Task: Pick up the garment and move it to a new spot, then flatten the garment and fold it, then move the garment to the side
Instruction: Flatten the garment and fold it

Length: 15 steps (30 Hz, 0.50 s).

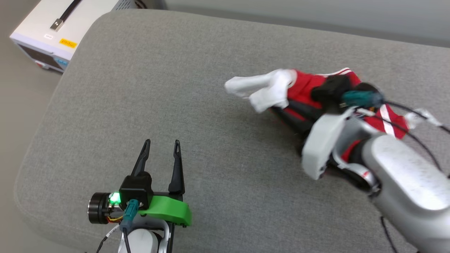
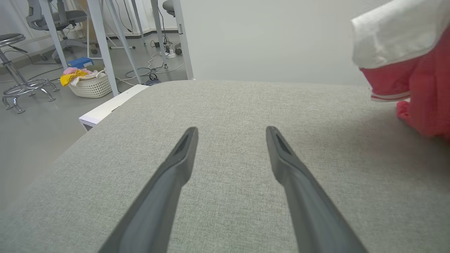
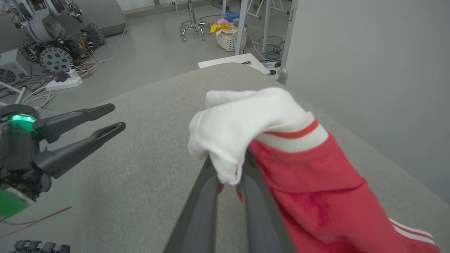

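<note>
I should grab the garment by the white sleeve tip [image 1: 232, 85] that sticks out with my left gripper, since the red body [image 1: 304, 89] is bunched up around my other gripper.
The garment [image 1: 302, 92] is bunched red cloth with a white sleeve, on the right half of a grey cushion [image 1: 175, 88]. In the right wrist view my right gripper [image 3: 230, 168] is shut on the garment [image 3: 299, 168], and the white sleeve drapes over its fingertips. In the head view the cloth hides the tips of those fingers, and my right wrist [image 1: 325, 140] sits over the red folds. My left gripper [image 1: 162, 144] stands open and holds nothing, low at the cushion's front left, well apart from the garment. The left wrist view looks between that gripper's spread fingers [image 2: 232, 135], with the garment [image 2: 415, 70] at the upper right.
A white box-shaped device [image 1: 45, 38] sits on the floor beyond the cushion's far left corner. A grey wall panel [image 2: 267, 38] runs behind the cushion. On the floor farther off are a laundry basket [image 2: 89, 84], a stool [image 2: 17, 80] and table legs.
</note>
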{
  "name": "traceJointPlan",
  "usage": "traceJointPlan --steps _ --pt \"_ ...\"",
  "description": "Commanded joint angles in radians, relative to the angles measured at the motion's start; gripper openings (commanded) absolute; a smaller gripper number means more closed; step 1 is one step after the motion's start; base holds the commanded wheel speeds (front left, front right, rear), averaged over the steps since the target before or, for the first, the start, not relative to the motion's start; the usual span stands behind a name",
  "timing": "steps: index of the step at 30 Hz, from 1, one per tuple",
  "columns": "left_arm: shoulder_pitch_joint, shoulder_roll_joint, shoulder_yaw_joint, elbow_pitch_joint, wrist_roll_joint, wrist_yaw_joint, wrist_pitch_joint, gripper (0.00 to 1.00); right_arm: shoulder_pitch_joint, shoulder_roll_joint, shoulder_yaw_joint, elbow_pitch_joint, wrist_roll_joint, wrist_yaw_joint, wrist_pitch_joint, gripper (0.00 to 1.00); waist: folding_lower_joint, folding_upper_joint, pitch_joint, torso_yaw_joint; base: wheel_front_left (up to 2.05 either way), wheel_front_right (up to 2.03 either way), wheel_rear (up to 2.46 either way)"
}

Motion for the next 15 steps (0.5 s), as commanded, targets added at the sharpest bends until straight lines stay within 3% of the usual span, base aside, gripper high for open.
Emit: traceJointPlan --steps 1,8,15 --pt "-0.015 -0.003 -0.002 -0.004 -0.007 0.009 -0.006 1.0 -0.018 0.021 0.036 0.026 -0.006 -0.001 -0.001 0.0 -0.0001 0.0 0.03 0.028 0.0 0.0 0.0" --pt "-0.031 -0.003 -0.017 -0.006 -0.026 0.028 -0.006 1.0 -0.044 0.107 0.298 0.218 0.006 -0.001 0.006 0.0 -0.0001 0.0 0.062 0.05 0.0 0.0 0.0" --pt "-0.044 -0.003 -0.02 -0.006 -0.03 0.036 -0.006 1.0 -0.063 0.132 0.5 0.382 0.027 -0.001 0.022 0.0 -0.0001 0.0 0.075 0.05 0.0 0.0 0.0"
